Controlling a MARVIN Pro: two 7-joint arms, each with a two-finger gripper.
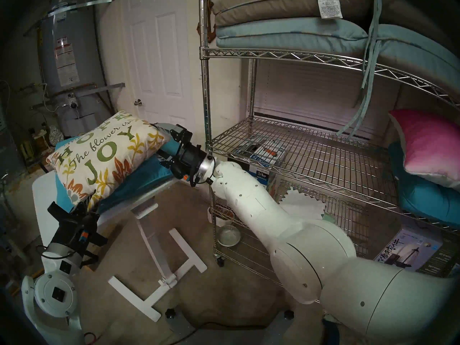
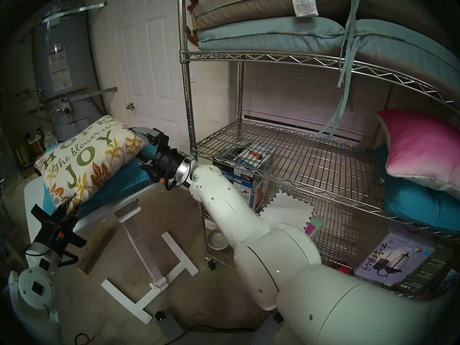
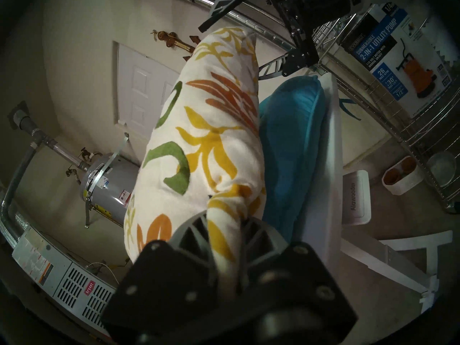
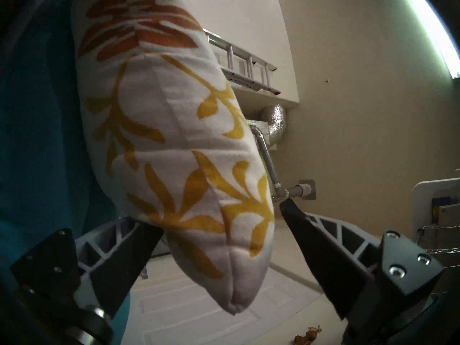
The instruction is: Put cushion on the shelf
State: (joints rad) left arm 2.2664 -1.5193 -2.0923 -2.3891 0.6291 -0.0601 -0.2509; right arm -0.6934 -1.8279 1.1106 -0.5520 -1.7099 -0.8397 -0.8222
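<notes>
My right gripper grabs the cream cushion (image 1: 104, 157) by the cushion's corner with the yellow leaves next, to put it on the shelf (image 1: 298, 147).
The cream cushion (image 1: 104, 157) with green "HOPE" and "JOY" lettering and leaf motifs lies tilted on a teal cushion (image 1: 139, 177) on the small white table (image 1: 42, 195). My left gripper (image 1: 89, 203) is shut on the cushion's near corner, which the left wrist view (image 3: 225, 216) shows pinched between the fingers. My right gripper (image 1: 159, 140) is open at the cushion's right end. In the right wrist view (image 4: 216, 215) its fingers straddle that end; one finger (image 4: 129, 245) touches it, the other stands apart. The chrome wire shelf (image 1: 298, 147) stands to the right, its middle tier bare on the left.
A pink pillow (image 1: 428, 142) on a teal cushion (image 1: 428, 200) fills the middle tier's right end. Stacked seat cushions (image 1: 286, 30) fill the top tier. A pump box (image 1: 261, 172) sits below the middle tier. The shelf's front post (image 1: 206, 100) is close to my right wrist.
</notes>
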